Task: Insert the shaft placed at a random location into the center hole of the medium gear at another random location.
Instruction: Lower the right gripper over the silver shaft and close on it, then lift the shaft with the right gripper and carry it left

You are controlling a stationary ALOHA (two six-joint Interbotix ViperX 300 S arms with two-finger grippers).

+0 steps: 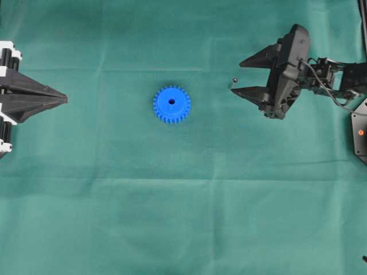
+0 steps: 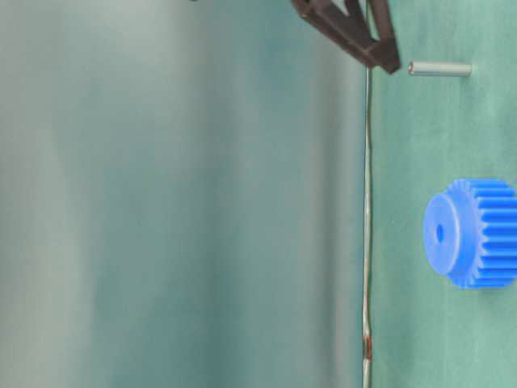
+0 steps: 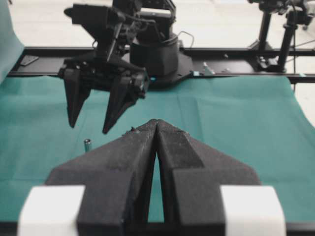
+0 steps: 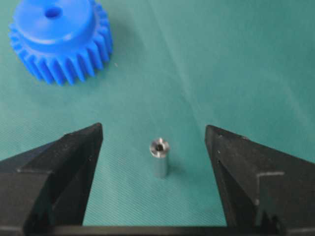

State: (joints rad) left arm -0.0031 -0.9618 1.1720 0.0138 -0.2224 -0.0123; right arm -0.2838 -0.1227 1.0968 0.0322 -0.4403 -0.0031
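Next, the right gripper grabs the silvery shaft by its upper end (image 1: 235, 80), leaving the shaft's lower end free to enter the gear's center hole (image 1: 171, 101).
The medium gear (image 1: 171, 104), bright blue, lies flat on the green cloth with its center hole (image 1: 171, 102) facing up; it also shows as the gear (image 4: 59, 37) at the upper left of the right wrist view. The shaft (image 4: 159, 157) (image 1: 234, 81), a small silvery pin, stands upright on the cloth, right of the gear. My right gripper (image 1: 237, 77) is open, its fingers on either side of the shaft without touching it (image 4: 153, 129). My left gripper (image 1: 65, 99) rests at the far left, shut on nothing (image 3: 156, 123).
Green cloth (image 1: 183, 217) covers the table. Black rails and the right arm's base (image 3: 157, 59) stand along the far edge in the left wrist view. A black fixture with an orange light (image 1: 360, 133) sits at the right edge.
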